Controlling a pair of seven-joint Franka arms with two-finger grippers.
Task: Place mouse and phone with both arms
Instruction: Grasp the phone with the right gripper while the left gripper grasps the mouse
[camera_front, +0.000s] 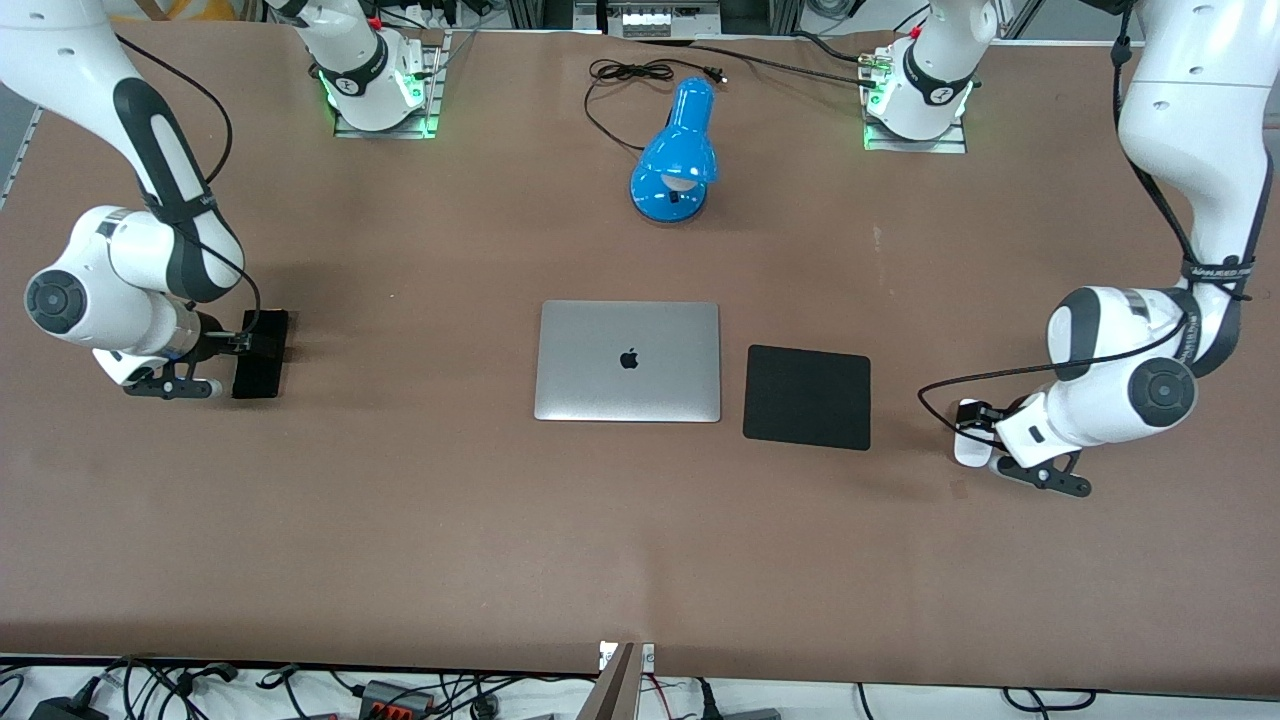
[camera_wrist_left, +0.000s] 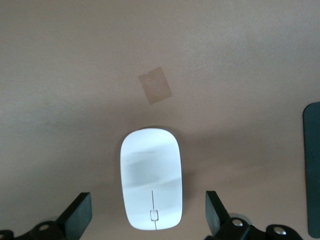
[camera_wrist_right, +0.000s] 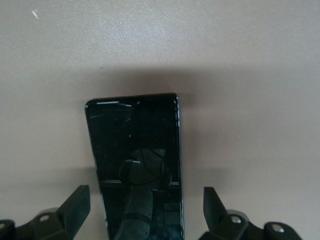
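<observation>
The white mouse needs to be gripped next by its long side edges with my left gripper, so that it can be placed on the black mouse pad (camera_front: 806, 396) (camera_wrist_left: 312, 170).
The white mouse (camera_front: 966, 450) lies on the brown table near the left arm's end, beside the mouse pad. My left gripper (camera_front: 976, 420) is low over it. In the left wrist view the mouse (camera_wrist_left: 151, 177) sits between the open fingers (camera_wrist_left: 79, 212) with a gap on each side, and the left gripper (camera_wrist_left: 148, 210) holds nothing. The black phone (camera_front: 262, 358) lies flat near the right arm's end. My right gripper (camera_front: 243, 345) is low over it. In the right wrist view the phone (camera_wrist_right: 137, 160) lies between the spread fingers (camera_wrist_right: 76, 206), untouched by the right gripper (camera_wrist_right: 145, 206).
A closed silver laptop (camera_front: 628, 360) lies mid-table with a matte black mouse pad (camera_front: 807, 396) beside it toward the left arm's end; the pad's edge shows in the left wrist view (camera_wrist_left: 312, 170). A blue desk lamp (camera_front: 678, 155) and its cable lie near the bases.
</observation>
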